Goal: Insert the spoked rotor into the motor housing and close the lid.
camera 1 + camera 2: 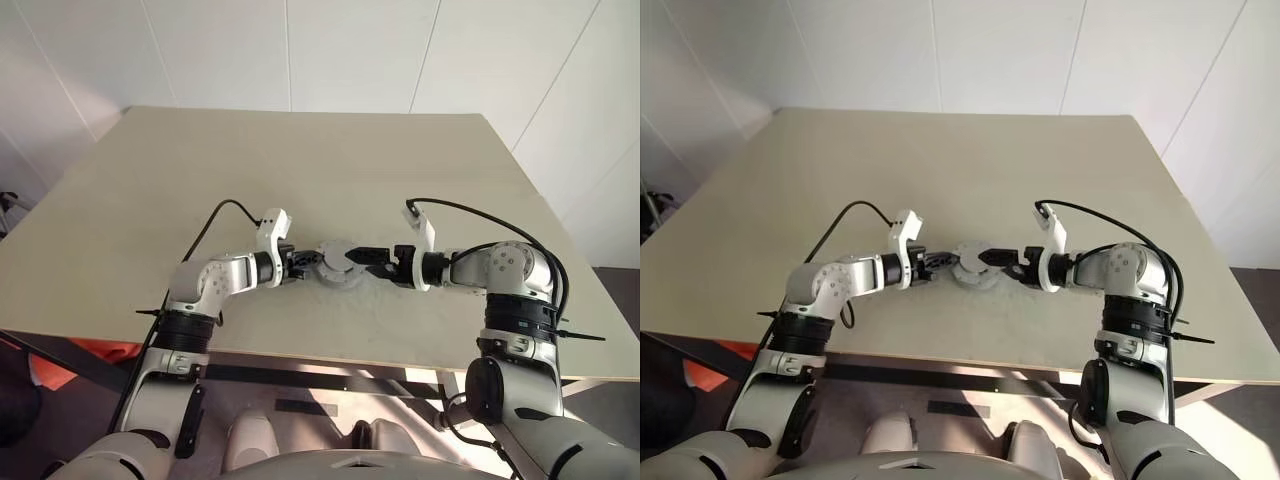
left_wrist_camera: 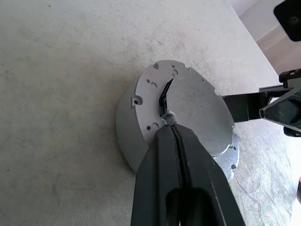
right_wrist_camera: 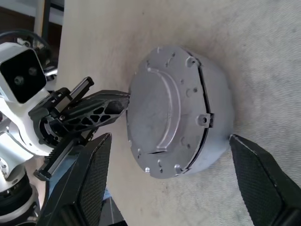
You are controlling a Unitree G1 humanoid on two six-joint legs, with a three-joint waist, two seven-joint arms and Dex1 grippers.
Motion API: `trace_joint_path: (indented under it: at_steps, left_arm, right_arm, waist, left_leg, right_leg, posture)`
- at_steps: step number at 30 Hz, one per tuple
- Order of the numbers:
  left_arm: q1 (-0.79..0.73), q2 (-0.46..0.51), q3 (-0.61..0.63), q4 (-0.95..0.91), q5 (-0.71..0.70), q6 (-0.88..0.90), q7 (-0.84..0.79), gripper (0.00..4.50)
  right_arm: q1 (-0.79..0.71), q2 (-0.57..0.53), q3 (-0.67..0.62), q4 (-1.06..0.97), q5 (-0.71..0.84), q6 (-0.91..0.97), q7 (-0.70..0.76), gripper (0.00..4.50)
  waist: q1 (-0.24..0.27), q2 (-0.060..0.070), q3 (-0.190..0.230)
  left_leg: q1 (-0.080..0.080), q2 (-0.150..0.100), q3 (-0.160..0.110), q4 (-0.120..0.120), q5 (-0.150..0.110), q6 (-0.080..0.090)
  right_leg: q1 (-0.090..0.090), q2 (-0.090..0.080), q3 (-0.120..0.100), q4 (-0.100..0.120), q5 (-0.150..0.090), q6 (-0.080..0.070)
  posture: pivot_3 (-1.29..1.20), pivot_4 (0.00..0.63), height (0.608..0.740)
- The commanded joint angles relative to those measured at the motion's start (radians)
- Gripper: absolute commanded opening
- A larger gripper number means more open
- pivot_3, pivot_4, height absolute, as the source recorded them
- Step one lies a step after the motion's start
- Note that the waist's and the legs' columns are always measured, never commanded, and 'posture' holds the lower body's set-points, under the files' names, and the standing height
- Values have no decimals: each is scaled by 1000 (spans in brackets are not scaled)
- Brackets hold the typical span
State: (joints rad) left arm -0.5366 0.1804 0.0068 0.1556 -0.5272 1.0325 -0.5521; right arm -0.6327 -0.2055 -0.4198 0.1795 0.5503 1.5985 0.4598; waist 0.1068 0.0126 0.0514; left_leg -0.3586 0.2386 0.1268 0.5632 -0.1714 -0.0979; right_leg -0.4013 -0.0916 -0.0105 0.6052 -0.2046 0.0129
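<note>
The lid spreads wide and flat, but its raised center [image 3: 157, 110] stands up with facing edges, so my right gripper should grab the lid there next.
The round silver motor housing [image 1: 338, 267] sits on the table between my two grippers, with its lid [image 2: 197, 110] lying flat on top. The spoked rotor is hidden. My left gripper [image 2: 170, 126] is shut, and its tips rest on a small grey nub at the lid's rim beside a dark slot [image 2: 164, 96]. It reaches the housing from the left [image 1: 303, 263]. My right gripper [image 3: 168, 139] is open, one finger [image 3: 89, 179] on each side of the housing and apart from it. From the head, it comes in from the right [image 1: 362, 257].
The beige table [image 1: 300, 160] stretches far behind the housing, and its front edge lies close under my arms. A red object [image 1: 60, 362] lies on the floor below the table's left front corner. White walls stand behind.
</note>
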Motion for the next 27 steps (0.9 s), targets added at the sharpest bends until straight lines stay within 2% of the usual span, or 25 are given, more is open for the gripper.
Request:
trace_joint_path:
  at_steps: [1,9,15,27]
  left_arm:
    - [-4,-1,-5,-4,6,-2,9,0]
    - [-17,4,-3,8,13,-12,15,0]
    - [-24,3,-3,19,24,-20,12,0]
    - [-10,-6,-4,-16,-6,-22,-14,0]
  right_arm:
    - [-51,74,-23,12,27,-29,-21,4474]
    - [-102,162,-66,45,43,-49,-66,4474]
    - [-112,213,-70,56,41,-55,-83,4474]
    - [-77,126,20,11,40,-100,-58,4474]
  waist:
    - [-8,0,0]
    - [-15,1,0]
    - [-13,1,0]
    - [0,1,1]
  left_leg:
    - [0,0,0,0,0,0]
    - [5,2,0,-3,3,-5]
    - [6,1,0,-5,2,-4]
    - [4,1,0,-8,3,-5]
  right_leg:
    - [0,0,0,0,0,0]
    - [-1,1,1,2,-3,4]
    - [-1,1,0,1,1,-1]
    - [-2,1,0,0,0,-3]
  posture:
    - [0,0,740]
    - [0,0,740]
    - [0,0,740]
    - [0,0,740]
